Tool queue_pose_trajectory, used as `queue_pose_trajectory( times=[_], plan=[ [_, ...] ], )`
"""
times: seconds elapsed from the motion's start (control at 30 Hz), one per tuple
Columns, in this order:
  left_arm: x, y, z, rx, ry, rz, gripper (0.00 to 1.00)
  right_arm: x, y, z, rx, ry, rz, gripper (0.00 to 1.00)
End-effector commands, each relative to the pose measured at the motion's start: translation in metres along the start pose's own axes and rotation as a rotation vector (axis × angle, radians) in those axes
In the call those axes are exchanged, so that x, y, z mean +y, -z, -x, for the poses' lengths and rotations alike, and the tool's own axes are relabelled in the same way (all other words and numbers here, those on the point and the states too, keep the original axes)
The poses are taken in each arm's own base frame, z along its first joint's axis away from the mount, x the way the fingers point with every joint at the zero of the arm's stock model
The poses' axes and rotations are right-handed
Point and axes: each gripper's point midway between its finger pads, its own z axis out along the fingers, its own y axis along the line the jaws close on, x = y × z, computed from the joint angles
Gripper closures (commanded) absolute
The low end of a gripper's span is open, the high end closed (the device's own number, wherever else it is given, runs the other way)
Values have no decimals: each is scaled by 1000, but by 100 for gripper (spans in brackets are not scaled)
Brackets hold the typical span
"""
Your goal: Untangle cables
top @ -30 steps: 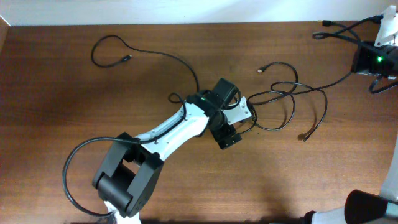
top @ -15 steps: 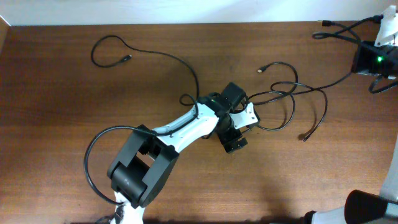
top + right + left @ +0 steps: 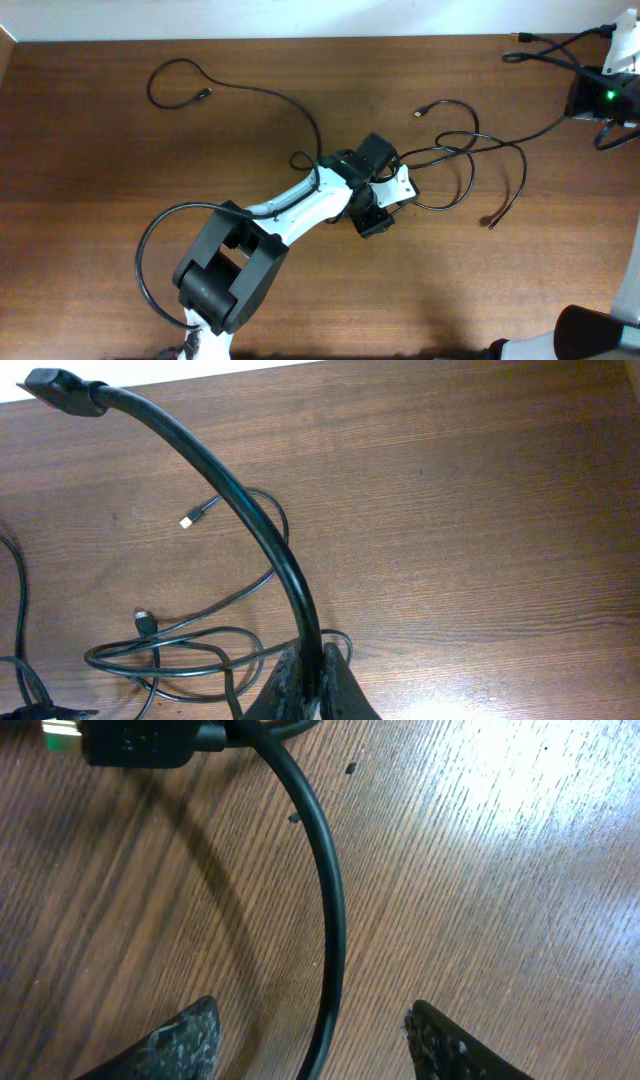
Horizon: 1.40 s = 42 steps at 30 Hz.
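The cable's end still has to be drawn free. My left gripper should next grab the cable across its bare part near the black plug body at the tangle's edge.
Thin black cables lie on the wooden table. One cable (image 3: 250, 90) runs from a loop at the far left toward the middle. A tangle of looping cables (image 3: 455, 160) lies right of centre, with metal-tipped plugs (image 3: 420, 113) at the ends; it also shows in the right wrist view (image 3: 180, 650). My left gripper (image 3: 383, 207) is open at the tangle's left edge, its fingers (image 3: 320, 1045) on either side of one cable (image 3: 330, 920) arching above the wood. My right gripper (image 3: 592, 95) at the far right is shut (image 3: 305, 675) on a cable (image 3: 250, 510) that arcs upward.
The table's back edge meets a white wall (image 3: 300, 15). A cable end with a plug (image 3: 520, 40) lies at the far right corner. The left arm's own thick cable (image 3: 145, 270) loops beside its base. A black plug body (image 3: 140, 740) lies close ahead of the left fingers.
My left arm has reached further right, bringing its gripper up to the tangle's left edge. The right arm and its held cable have not moved.
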Motion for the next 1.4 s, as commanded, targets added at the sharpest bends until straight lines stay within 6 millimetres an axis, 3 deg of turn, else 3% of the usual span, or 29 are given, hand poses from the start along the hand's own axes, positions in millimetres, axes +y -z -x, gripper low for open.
queue_pose_trajectory(
  times=[0.0,0.23,0.3,0.33,0.37,0.4,0.57,0.77,0.93,1.13,1.3,1.37],
  plan=[
    [-3,0,8,-19,-3,-11,39,2,6,6,-25,11,8,96],
    [-7,-14,1,3,8,-50,41,2,6,6,-25,11,8,96],
    [-7,-21,-2,15,11,-55,48,2,6,6,-25,11,8,96],
    [-7,-22,-3,18,11,-57,62,2,6,6,-25,11,8,96],
    [-8,-24,-4,22,12,-59,90,2,6,6,-26,11,7,96],
    [-8,-25,-4,24,23,-59,100,2,6,6,-26,11,7,96],
    [-6,-15,1,42,37,-50,100,2,6,6,-26,11,7,96],
    [-11,33,46,64,0,25,100,2,6,6,-25,11,7,96],
    [-35,64,92,3,-52,80,100,2,4,6,-20,11,8,96],
    [-67,84,113,-17,-101,74,100,0,-12,2,18,6,12,96],
    [-40,125,108,-12,-34,227,100,0,-13,2,19,6,11,96],
    [-14,149,102,-45,47,269,100,0,-13,1,23,5,12,96]
  ],
)
